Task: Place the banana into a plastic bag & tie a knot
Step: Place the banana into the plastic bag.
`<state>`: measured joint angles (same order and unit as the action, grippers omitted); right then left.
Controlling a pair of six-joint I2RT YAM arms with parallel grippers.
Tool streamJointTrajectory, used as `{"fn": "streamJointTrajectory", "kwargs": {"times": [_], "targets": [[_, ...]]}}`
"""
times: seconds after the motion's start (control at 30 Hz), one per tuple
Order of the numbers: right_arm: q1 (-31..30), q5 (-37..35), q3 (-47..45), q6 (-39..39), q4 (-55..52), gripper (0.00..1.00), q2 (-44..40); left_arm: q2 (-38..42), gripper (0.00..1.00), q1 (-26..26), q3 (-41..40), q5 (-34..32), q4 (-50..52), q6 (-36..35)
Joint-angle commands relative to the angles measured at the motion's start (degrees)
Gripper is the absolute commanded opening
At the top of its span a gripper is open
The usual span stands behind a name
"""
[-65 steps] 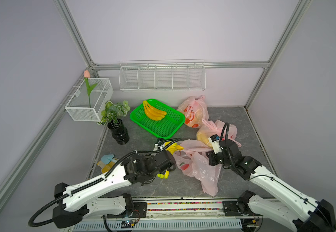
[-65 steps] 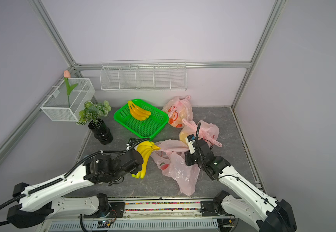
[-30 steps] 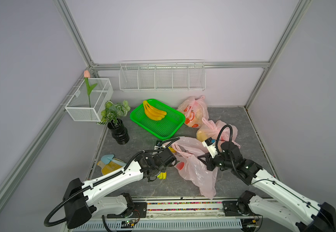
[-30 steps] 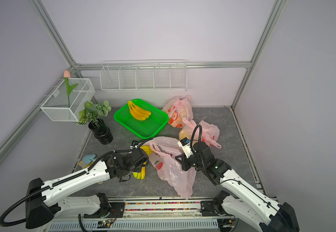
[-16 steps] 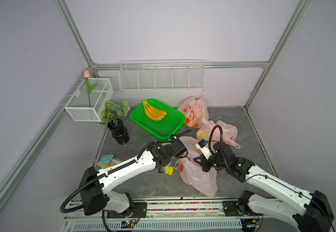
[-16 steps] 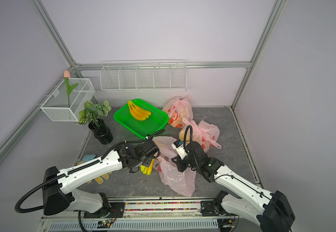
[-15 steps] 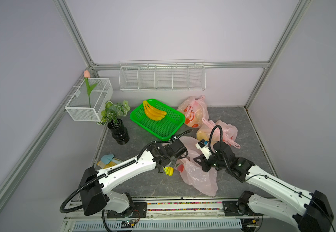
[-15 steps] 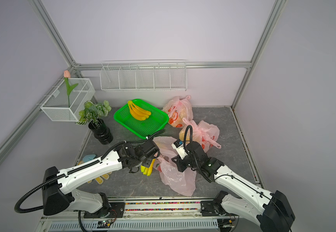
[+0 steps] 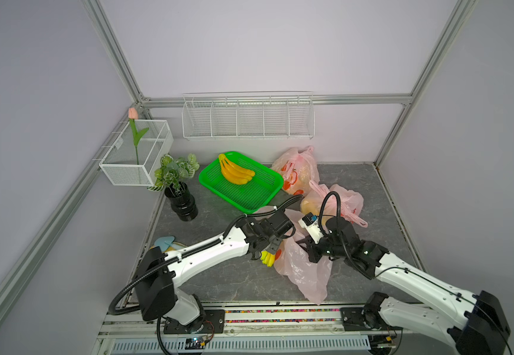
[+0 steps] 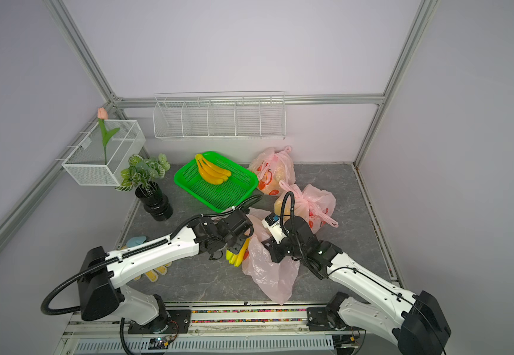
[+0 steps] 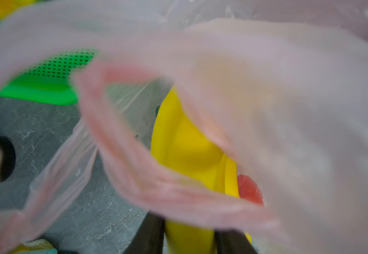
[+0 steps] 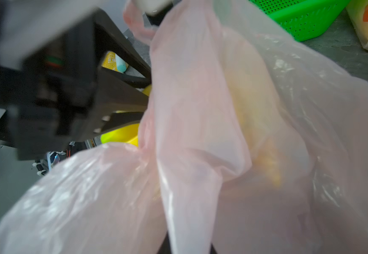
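The banana bunch's yellow end (image 9: 267,258) juts past the bag's opening (image 9: 278,252), so my left gripper keeps hold of the banana bunch until it rests deeper in the plastic bag.
My left gripper (image 9: 271,246) (image 11: 188,239) is shut on a yellow banana bunch (image 9: 267,258) (image 10: 236,255) (image 11: 185,149). The bunch pokes through the mouth of a pink plastic bag (image 9: 305,270) (image 10: 271,273) (image 11: 266,110); its far part lies under the film. Dark fingers (image 11: 152,237) flank the bananas near their free tips. My right gripper (image 9: 306,246) (image 12: 189,247) is shut on a bunched fold of the bag (image 12: 200,110), holding its top off the table. In the right wrist view the left gripper (image 12: 79,88) and the banana (image 12: 121,135) sit at the bag's edge.
A green tray (image 9: 223,198) with another banana bunch (image 9: 235,173) stands behind. Two tied pink bags (image 9: 295,172) (image 9: 341,201) lie at the back right. A black vase with a plant (image 9: 183,204), a wire basket (image 9: 136,153) and gloves (image 9: 165,242) are on the left.
The left arm has carried the banana rightward from beside the bag into its mouth. The right gripper has shifted left with the bag's top held up.
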<state>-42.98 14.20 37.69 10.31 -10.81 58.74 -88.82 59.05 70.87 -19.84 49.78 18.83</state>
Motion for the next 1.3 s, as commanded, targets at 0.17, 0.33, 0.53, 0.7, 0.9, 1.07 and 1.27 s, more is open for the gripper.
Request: {"fn": "streamJointTrajectory", "kwargs": {"times": [0.17,0.33,0.53,0.7,0.9,1.07,1.27], "targets": [[5.24,5.60,-3.93,1.91,4.65,0.07,-1.32,3.84,0.14,-1.83,-0.73,3.27,-5.72,-7.57],[5.63,5.67,-3.40,2.39,3.73,0.07,-0.25,6.51,0.23,-1.91,-7.50,5.01,-15.43,-10.60],[4.87,3.58,-3.61,2.67,3.32,0.07,-0.45,-2.18,0.24,-2.10,-8.86,-0.51,-19.94,-9.90],[4.80,1.59,-4.99,4.24,3.77,0.07,0.57,0.77,0.54,-2.09,-12.02,-1.39,-22.34,-5.87],[5.69,-1.37,-5.88,6.10,4.19,0.07,-1.03,12.22,0.67,-2.09,-22.06,-0.41,-23.51,1.69],[5.69,-0.60,-5.38,6.14,4.35,0.07,-0.91,16.18,0.71,-2.10,-30.35,10.48,-34.20,6.32],[5.42,1.30,-5.83,5.89,5.08,0.07,-0.58,9.12,0.56,-2.26,-26.92,9.47,-32.47,8.77]]}}
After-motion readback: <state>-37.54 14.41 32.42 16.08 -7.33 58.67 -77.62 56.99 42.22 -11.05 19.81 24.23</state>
